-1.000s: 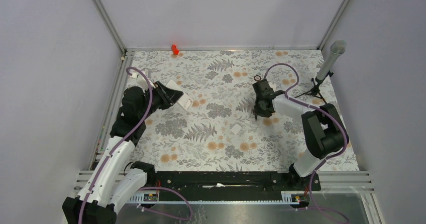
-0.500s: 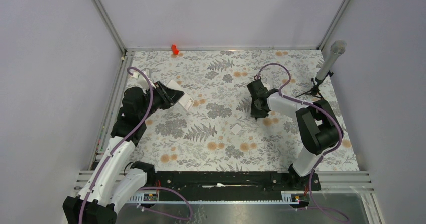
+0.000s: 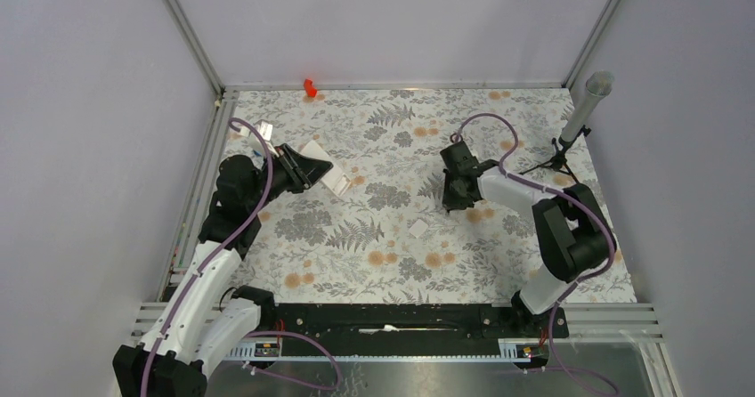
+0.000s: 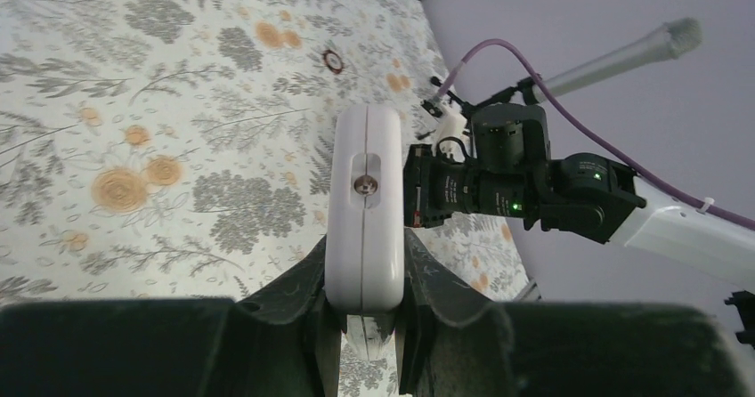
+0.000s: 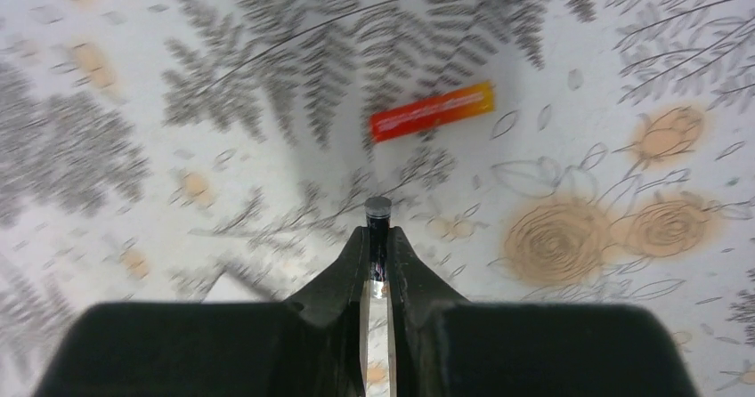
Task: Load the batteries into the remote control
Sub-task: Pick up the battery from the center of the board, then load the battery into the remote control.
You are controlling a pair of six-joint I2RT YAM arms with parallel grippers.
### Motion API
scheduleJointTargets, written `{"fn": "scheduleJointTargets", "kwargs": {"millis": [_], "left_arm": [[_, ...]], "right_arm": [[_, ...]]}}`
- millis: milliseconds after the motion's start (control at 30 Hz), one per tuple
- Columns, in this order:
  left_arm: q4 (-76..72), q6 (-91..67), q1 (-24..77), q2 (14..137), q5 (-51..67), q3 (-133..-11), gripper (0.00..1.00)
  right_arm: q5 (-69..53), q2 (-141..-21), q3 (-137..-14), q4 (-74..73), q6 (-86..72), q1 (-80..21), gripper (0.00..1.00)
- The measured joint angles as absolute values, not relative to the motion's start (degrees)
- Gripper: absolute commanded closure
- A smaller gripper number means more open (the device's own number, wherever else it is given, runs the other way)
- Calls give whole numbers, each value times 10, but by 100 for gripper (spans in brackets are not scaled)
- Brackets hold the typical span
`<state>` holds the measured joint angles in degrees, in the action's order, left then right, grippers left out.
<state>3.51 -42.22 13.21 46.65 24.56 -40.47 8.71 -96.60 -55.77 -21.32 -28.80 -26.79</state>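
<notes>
The dark battery [image 3: 448,209] [image 5: 378,240] would rise along with my right gripper if I lifted it now, because both of its fingers are pinching the battery's sides.
My left gripper [image 3: 312,167] is shut on the white remote control [image 3: 331,176] and holds it above the mat at the left. In the left wrist view the remote [image 4: 363,192] stands edge-on between the fingers [image 4: 294,290]. My right gripper [image 3: 453,201] is low over the mat right of centre. In the right wrist view it [image 5: 377,237] is shut on a dark battery [image 5: 377,208] whose silver end sticks out past the tips. A second battery [image 5: 432,112], red and orange, lies flat on the mat just beyond it.
A small white flat piece [image 3: 418,228] lies on the mat near the centre. A bright red plastic piece [image 3: 309,86] sits at the back edge. A small dark ring [image 3: 457,137] lies behind the right gripper. A microphone stand [image 3: 580,117] stands at the back right.
The right gripper has shifted a little to the left over the mat with the battery in it. The left gripper has tilted the remote slightly and stays at the left.
</notes>
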Motion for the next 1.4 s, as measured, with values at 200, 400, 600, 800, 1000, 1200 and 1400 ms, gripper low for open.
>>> {"fn": "scheduleJointTargets", "kwargs": {"millis": [200, 400, 600, 800, 1000, 1200, 1400], "left_arm": [[-41, -454, 132, 467, 305, -380, 100], [-89, -495, 146, 481, 316, -377, 100], [-116, -537, 208, 527, 263, -368, 100], [-142, -580, 259, 608, 196, -354, 100], [-169, -605, 271, 667, 185, -352, 100], [-214, -603, 274, 685, 187, -352, 100], [-229, -586, 274, 686, 191, -352, 100]], "right_arm": [[-28, -851, -529, -176, -332, -269, 100], [-136, -724, -504, -104, -432, -276, 100], [-160, -662, -493, -67, -565, -332, 100], [-146, -622, -469, -55, -695, -360, 99], [-143, -639, -469, -54, -766, -365, 99], [-143, -689, -470, -39, -813, -386, 98], [-145, -733, -470, -2, -849, -399, 98]]}}
